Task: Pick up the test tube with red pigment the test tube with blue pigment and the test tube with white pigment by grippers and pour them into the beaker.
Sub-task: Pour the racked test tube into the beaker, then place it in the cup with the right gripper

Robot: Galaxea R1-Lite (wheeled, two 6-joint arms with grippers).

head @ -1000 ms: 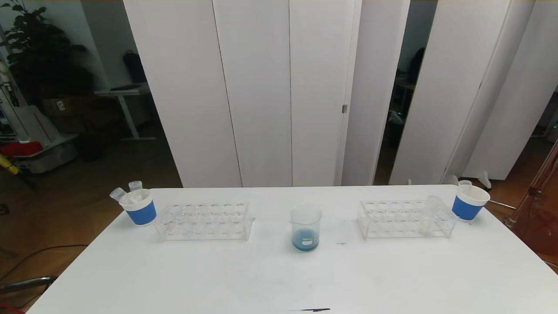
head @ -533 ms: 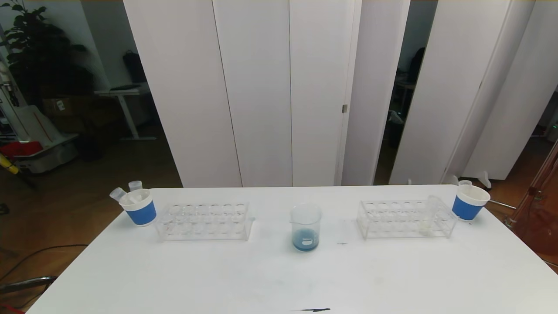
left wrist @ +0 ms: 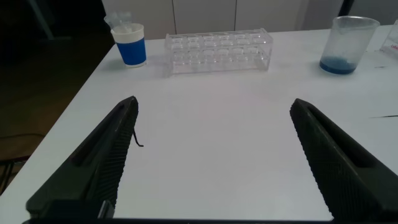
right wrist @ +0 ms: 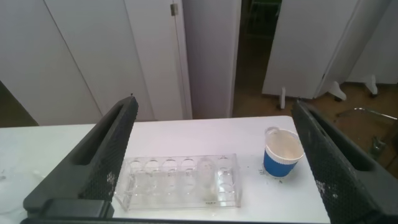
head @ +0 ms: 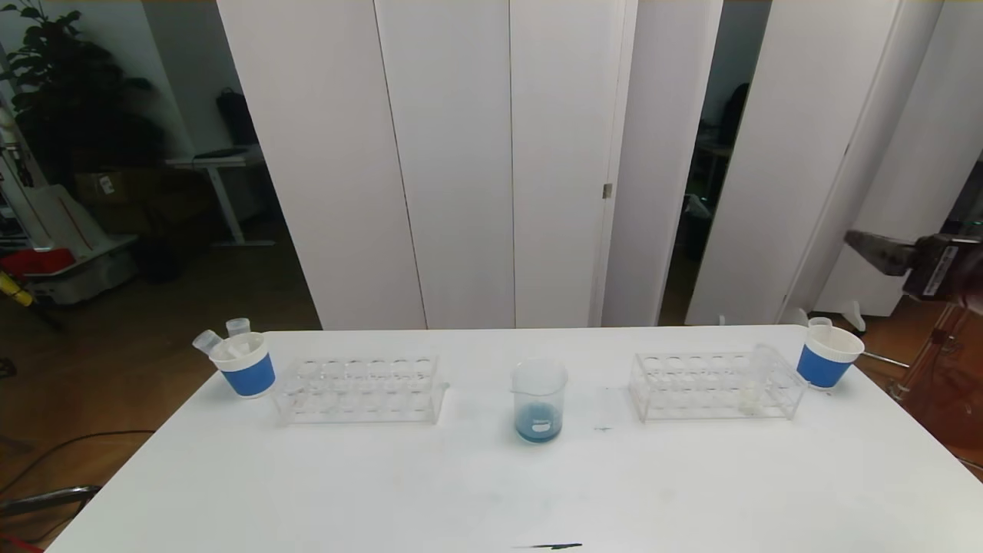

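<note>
The right gripper grabs the test tube with white pigment by its top section below the test tube's opening (head: 762, 359) (right wrist: 206, 166) next, since only that section rises above the rack's holes.
The beaker (head: 540, 399) stands mid-table with blue liquid at its bottom; it also shows in the left wrist view as the beaker (left wrist: 348, 43). The test tube with white pigment (head: 756, 380) stands in the right clear rack (head: 691, 388), near the rack's right end, and appears again as the tube (right wrist: 212, 180). My right gripper (right wrist: 214, 102) hangs open and empty high above that rack, and shows as the right gripper (head: 866, 246) at the far right. My left gripper (left wrist: 214, 104) is open over bare table, empty. The test tubes with red and blue pigment are out of view.
An empty clear rack (head: 361, 388) sits left of the beaker. A blue-banded paper cup (head: 246, 367) with empty tubes stands at the far left. Another cup (head: 828, 357) is at the far right corner. White panels rise behind the table (head: 491, 491).
My right gripper has come into the head view at the far right, high above the table's right end. Nothing on the table has moved.
</note>
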